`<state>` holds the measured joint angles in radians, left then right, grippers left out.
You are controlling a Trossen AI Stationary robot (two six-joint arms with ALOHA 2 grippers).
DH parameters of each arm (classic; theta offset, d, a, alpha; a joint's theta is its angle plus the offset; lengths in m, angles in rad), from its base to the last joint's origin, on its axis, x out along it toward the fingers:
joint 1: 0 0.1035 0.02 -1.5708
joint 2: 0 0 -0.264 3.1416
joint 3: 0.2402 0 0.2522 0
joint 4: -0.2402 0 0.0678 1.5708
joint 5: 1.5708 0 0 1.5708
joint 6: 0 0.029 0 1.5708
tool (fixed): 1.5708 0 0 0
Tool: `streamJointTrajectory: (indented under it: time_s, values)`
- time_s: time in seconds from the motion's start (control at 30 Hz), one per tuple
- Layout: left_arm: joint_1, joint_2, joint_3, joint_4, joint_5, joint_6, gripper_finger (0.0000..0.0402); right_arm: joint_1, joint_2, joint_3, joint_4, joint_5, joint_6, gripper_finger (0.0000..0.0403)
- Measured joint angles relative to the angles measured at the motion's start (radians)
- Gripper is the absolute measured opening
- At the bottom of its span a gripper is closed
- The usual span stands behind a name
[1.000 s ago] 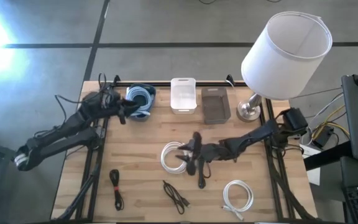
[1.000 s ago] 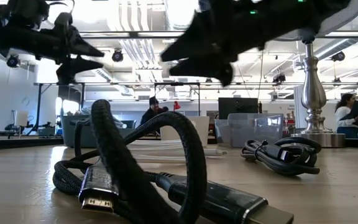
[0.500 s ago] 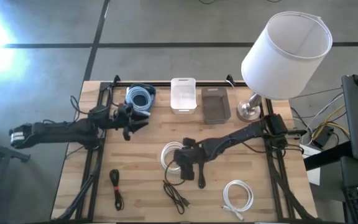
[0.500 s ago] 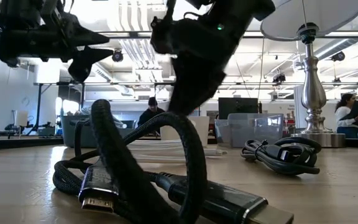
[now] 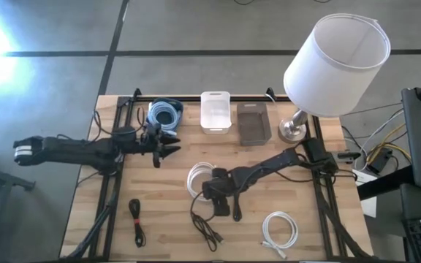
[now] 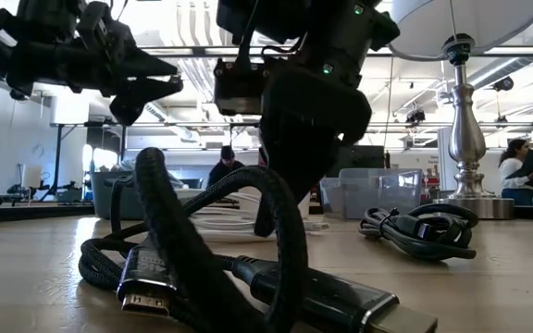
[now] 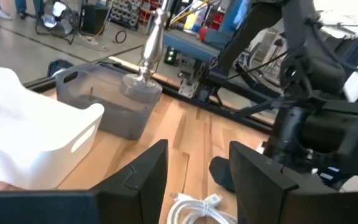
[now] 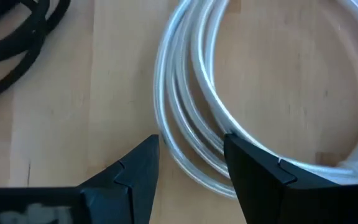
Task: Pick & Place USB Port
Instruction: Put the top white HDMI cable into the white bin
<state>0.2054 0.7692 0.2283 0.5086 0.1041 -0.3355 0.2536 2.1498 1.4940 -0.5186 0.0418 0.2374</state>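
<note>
My right gripper needs to grab the looped parts of the white cable next, to pick the cable up and place it into the white bin (image 5: pixel 215 112).
A white coiled cable (image 5: pixel 198 177) lies flat on the wooden table, left of centre. My right gripper (image 5: pixel 210 191) points down over the coil's near-right edge, open. In the right wrist view, my right gripper (image 8: pixel 191 165) has its fingers on either side of the coil's strands (image 8: pixel 194 99). In the low view it hangs just above the table (image 6: pixel 268 217). My left gripper (image 5: pixel 165 143) hovers open above the table, near the blue bin (image 5: pixel 165 115). In its own wrist view, my left gripper (image 7: pixel 197 180) looks toward the right arm.
At the far edge stand a blue bin with a coiled cable, a white bin (image 5: pixel 215 111) and a grey bin (image 5: pixel 253 123), with a lamp (image 5: pixel 335 62) to their right. Black cables (image 5: pixel 236 204) (image 5: pixel 207 230) (image 5: pixel 135 219) and a second white coil (image 5: pixel 280 230) lie toward the near edge.
My right gripper has moved toward the table's left and near edge. It has tipped to point down and come down over the white coil. My left gripper has moved away from the blue bin, toward the near edge and slightly right. The white coil under my right gripper has shifted slightly toward the far edge; the other cables have stayed where they were.
</note>
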Motion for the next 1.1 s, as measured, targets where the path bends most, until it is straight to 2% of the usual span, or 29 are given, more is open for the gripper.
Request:
streamJointTrajectory:
  time_s: [0.2,0.33,0.53,0.8,0.97,1.1]
  values:
    - [0.0,0.034,0.0,0.0,-0.009,-0.001,0.0174,0.011,-0.029,0.022,-0.016,0.048,-0.106,0.017]
    - [0.0,0.049,0.006,0.001,-0.026,-0.002,0.0174,-0.003,-0.044,0.026,0.059,0.06,-0.172,0.0171]
    - [0.0,0.058,0.007,-0.001,-0.026,-0.019,0.0174,-0.035,0.014,0.023,0.159,-0.073,-0.188,0.0184]
    - [0.0,0.059,0.007,-0.001,-0.025,-0.025,0.0174,-0.045,0.054,0.025,0.155,-0.127,-0.162,0.0188]
    - [0.0,0.06,0.006,-0.001,-0.025,-0.023,0.0174,-0.043,0.056,0.024,0.155,-0.095,-0.161,0.0174]
    - [0.0,0.06,0.005,-0.001,-0.025,-0.026,0.0174,-0.042,0.056,0.023,0.153,-0.07,-0.157,0.0142]
